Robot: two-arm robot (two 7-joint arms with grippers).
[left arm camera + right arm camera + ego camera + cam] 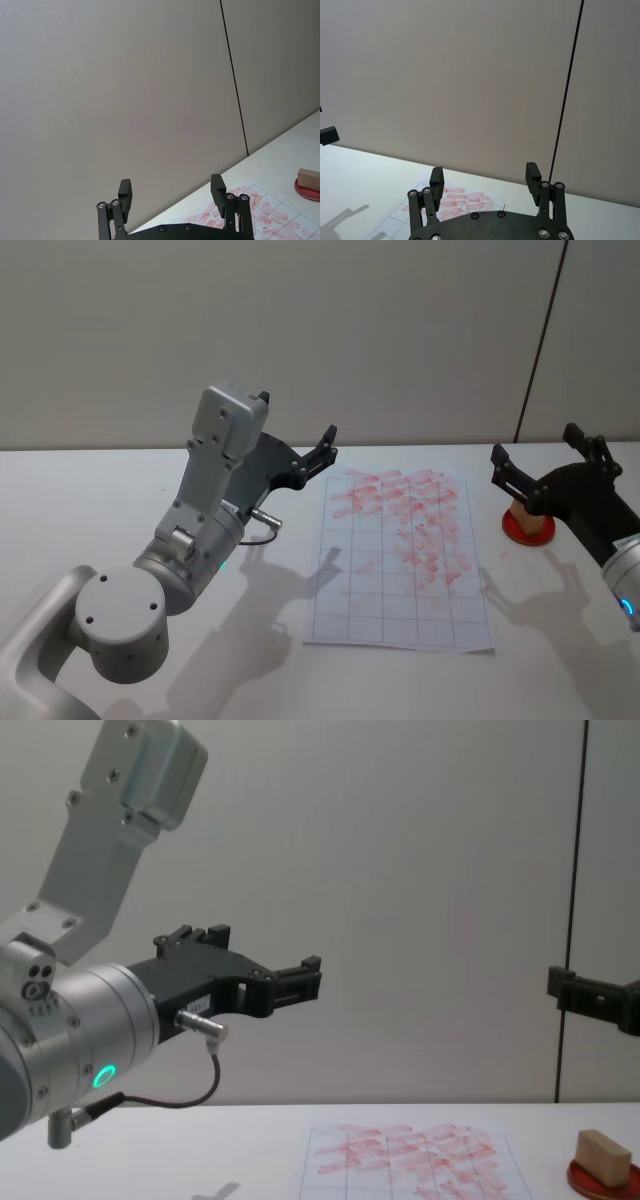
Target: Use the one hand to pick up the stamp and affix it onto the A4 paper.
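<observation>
The stamp [603, 1155] is sitting with its bottom down on the red ink pad [584, 1184], so my right gripper needs to grab the stamp by its wooden sides next.
The stamp [526, 511] is a small tan wooden block resting on a round red ink pad [527, 531] at the table's right. My right gripper [535, 445] hovers open above and slightly behind it, holding nothing. The A4 paper [400, 558], gridded and covered in red stamp marks, lies flat at the table's middle. My left gripper [325, 452] hangs open in the air over the paper's far left corner. The chest view shows the stamp [603, 1155] well below the right gripper [570, 988]. The left wrist view catches the stamp [308, 178] far off beyond its open fingers [217, 189].
The white table [120, 500] runs back to a plain grey wall with a dark vertical seam [540, 340]. The left arm's bulky grey body [190, 540] stands over the table's left half.
</observation>
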